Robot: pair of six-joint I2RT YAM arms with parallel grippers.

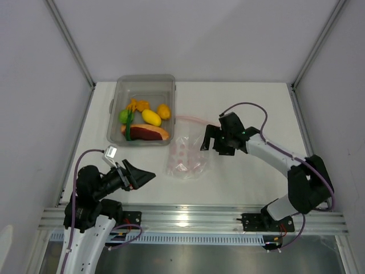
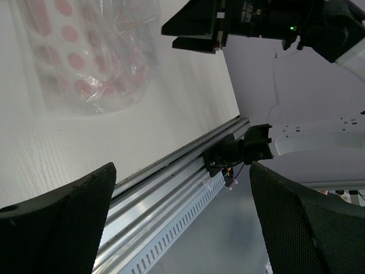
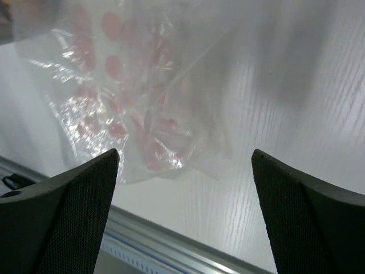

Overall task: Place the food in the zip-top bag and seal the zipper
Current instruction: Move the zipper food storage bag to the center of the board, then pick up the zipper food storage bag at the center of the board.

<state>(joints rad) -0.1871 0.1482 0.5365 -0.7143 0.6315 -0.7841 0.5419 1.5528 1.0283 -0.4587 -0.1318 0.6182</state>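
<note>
The bag's opening should stay free for the food. My right gripper should next pinch the zip-top bag's pink zipper at the zipper's end away from the bin.
The food sits in a clear grey bin (image 1: 146, 77) at the back left: a yellow lemon (image 1: 151, 117), an orange fruit (image 1: 164, 111), a green lime (image 1: 123, 116), a green stalk (image 1: 129, 130), an orange cluster (image 1: 137, 105) and a long dark-red and tan slice (image 1: 147, 133). The zip-top bag (image 1: 185, 153) (image 2: 91, 57) (image 3: 131, 103) lies crinkled and flat on the table right of the bin, with pink dots showing through it. Its pink zipper (image 1: 191, 119) runs along the far edge. My right gripper (image 1: 209, 142) (image 3: 185, 154) hangs open just right of the bag, holding nothing. My left gripper (image 1: 149, 176) (image 2: 181, 171) is open near the front edge, left of the bag.
A metal rail (image 1: 194, 218) runs along the table's near edge, carrying both arm bases. White walls and grey frame posts (image 1: 71, 43) enclose the table. The right gripper's black body (image 2: 228, 23) shows in the left wrist view, right of the bag.
</note>
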